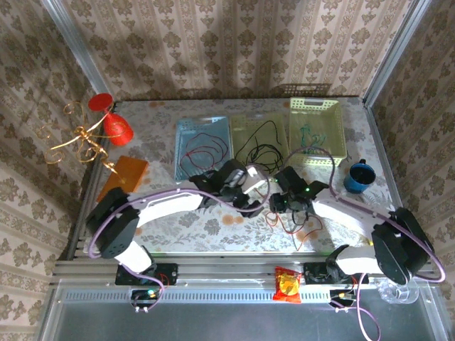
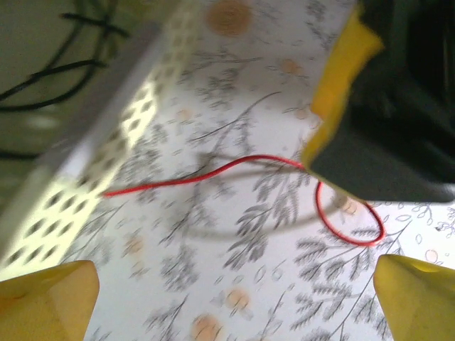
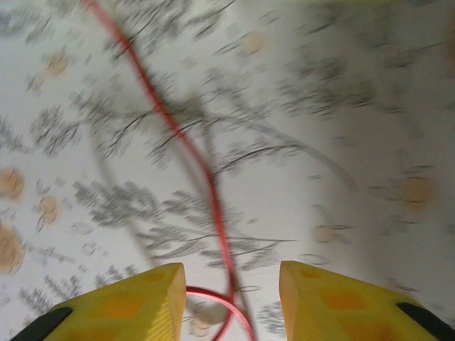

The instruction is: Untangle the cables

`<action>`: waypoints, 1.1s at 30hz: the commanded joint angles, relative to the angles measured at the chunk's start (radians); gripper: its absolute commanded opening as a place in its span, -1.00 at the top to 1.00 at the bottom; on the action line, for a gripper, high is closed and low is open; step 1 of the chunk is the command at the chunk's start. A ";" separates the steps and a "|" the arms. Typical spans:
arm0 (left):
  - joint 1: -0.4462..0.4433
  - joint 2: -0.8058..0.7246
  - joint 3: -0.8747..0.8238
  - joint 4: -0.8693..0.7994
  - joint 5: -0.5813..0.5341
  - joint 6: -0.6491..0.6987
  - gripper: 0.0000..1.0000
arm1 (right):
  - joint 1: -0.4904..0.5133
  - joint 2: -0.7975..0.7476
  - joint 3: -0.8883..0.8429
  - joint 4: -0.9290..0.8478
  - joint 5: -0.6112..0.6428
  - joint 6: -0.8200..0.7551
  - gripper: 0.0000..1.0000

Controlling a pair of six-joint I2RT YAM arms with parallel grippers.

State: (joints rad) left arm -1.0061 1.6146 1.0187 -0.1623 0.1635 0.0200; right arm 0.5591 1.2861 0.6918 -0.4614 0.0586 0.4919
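The red cable still needs to go into the blue tray, so my left gripper will grab it along its part between tray edge and loop (image 1: 268, 197) (image 2: 203, 175). That leaves the right gripper free.
A thin red cable (image 2: 234, 164) lies on the floral tablecloth, running from the tray edge to a loop under the right gripper's yellow finger (image 2: 346, 65). My left gripper (image 2: 231, 302) hangs above the cloth, open wide, with nothing between its fingers. My right gripper (image 3: 229, 275) is open just over the same red cable (image 3: 213, 213), which passes loosely between its fingers without being clamped. From above, the left gripper (image 1: 250, 201) and right gripper (image 1: 276, 204) sit close together mid-table, with the red cable (image 1: 293, 222) curling toward the near edge.
At the back stand a blue tray (image 1: 182, 142) with red cables, a pale yellow tray (image 1: 240, 124) with black cables, and a green basket (image 1: 334, 114) with green cables. A blue cup (image 1: 359, 177) stands right, an orange block (image 1: 122, 175) left, a snack bag (image 1: 288, 284) on the front rail.
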 commanded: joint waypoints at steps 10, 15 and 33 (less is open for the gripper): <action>-0.127 0.428 0.344 -0.163 -0.197 0.077 -0.70 | -0.184 -0.214 -0.061 -0.069 0.104 0.121 0.18; -0.135 0.456 0.358 -0.234 -0.232 0.091 0.01 | -0.202 -0.256 -0.079 -0.068 0.102 0.119 0.18; -0.048 -0.022 0.228 0.108 -0.057 0.042 1.00 | -0.223 -0.260 -0.108 -0.057 0.128 0.152 0.18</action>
State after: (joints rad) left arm -1.0969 1.7119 1.2564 -0.1696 0.0357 0.0963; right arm 0.3443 1.0313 0.6003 -0.5205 0.1547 0.6144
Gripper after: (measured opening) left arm 0.051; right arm 0.412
